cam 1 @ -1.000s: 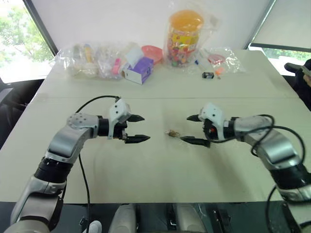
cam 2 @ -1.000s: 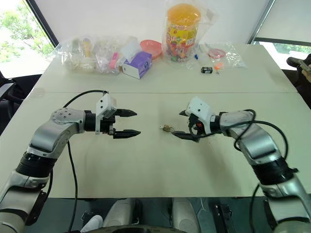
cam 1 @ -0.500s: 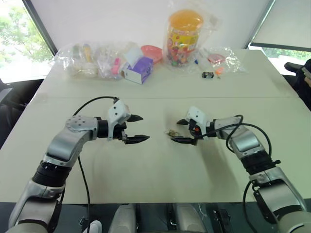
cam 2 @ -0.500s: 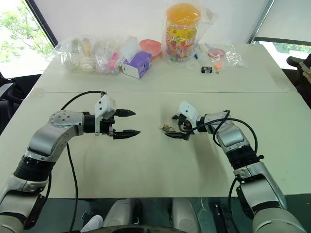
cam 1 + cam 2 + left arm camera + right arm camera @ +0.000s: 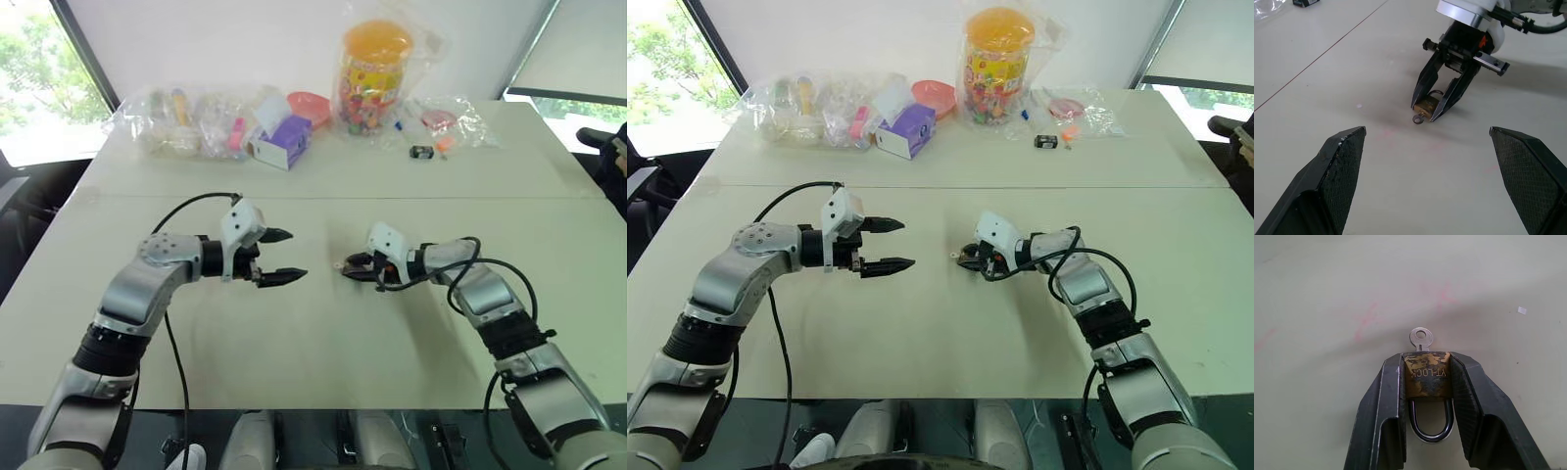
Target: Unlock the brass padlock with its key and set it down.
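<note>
My right gripper's fingers cover both narrow sides of the brass padlock (image 5: 1427, 379), so I should grab it by its broad flat sides with my left gripper next.
The brass padlock (image 5: 1427, 379) lies on the cream table (image 5: 323, 352) near its middle, its thin silvery shackle toward the right wrist. The key (image 5: 1421, 339) sticks out of the padlock's far end, its round bow resting on the table. My right gripper (image 5: 351, 266) is low on the table and shut on the padlock's brass body, one black finger on each side, as the left wrist view also shows with the padlock (image 5: 1427, 104) and the key (image 5: 1418, 118). My left gripper (image 5: 294, 256) hovers open a short way to the left, pointing at the padlock and holding nothing.
Along the table's far edge stand clear plastic bags (image 5: 186, 122), a purple box (image 5: 279, 142), a pink bowl (image 5: 309, 103), a tall jar with an orange lid (image 5: 372, 73) and a small black gadget (image 5: 419, 152). A seam (image 5: 118, 199) crosses the table behind the grippers.
My right gripper has moved left and down to the padlock and closed its fingers on the brass body. The left gripper has stayed in place, open.
</note>
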